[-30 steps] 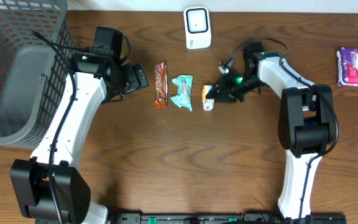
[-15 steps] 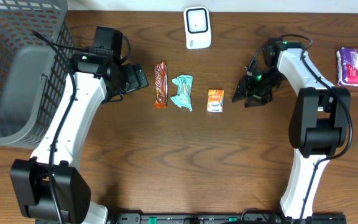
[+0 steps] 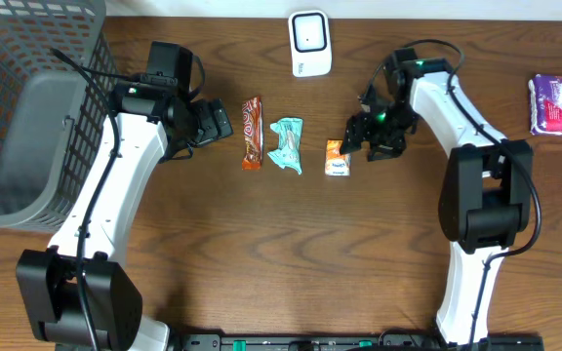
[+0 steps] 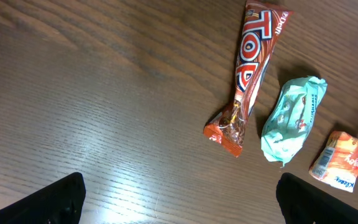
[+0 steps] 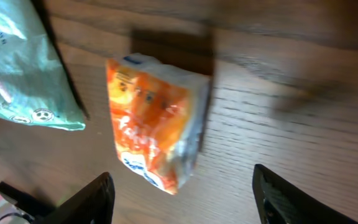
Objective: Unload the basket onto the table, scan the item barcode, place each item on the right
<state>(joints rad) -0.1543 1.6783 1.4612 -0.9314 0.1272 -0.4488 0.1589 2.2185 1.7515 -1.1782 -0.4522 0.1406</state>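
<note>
My right gripper is to pinch the orange packet [image 3: 337,157] next by the packet's edge nearest the gripper. This leaves the packet's printed barcode uncovered, so it can be shown to the scanner.
A small orange snack packet [image 3: 337,157] lies flat on the wooden table, right of a teal packet [image 3: 287,144] and a red-brown candy bar [image 3: 252,132]. The white barcode scanner [image 3: 310,43] stands at the back centre. My right gripper [image 3: 363,136] hovers just right of the orange packet, open and empty. In the right wrist view the orange packet [image 5: 157,134] lies just ahead of the right gripper [image 5: 185,199], between the lines of its spread fingers, untouched. My left gripper [image 3: 218,122] hangs open left of the candy bar [image 4: 248,68], and the left wrist view shows the candy bar, the teal packet and the orange packet ahead of the left gripper [image 4: 179,202].
A grey mesh basket [image 3: 27,107] fills the left back corner. A purple-and-white packet [image 3: 560,104] lies at the far right edge. The teal packet [image 5: 17,68] lies close to the orange one on its left.
The right gripper let go of the orange packet, which now lies flat. It swung away to the right, then came back beside the packet with jaws wider. The left arm stayed still.
</note>
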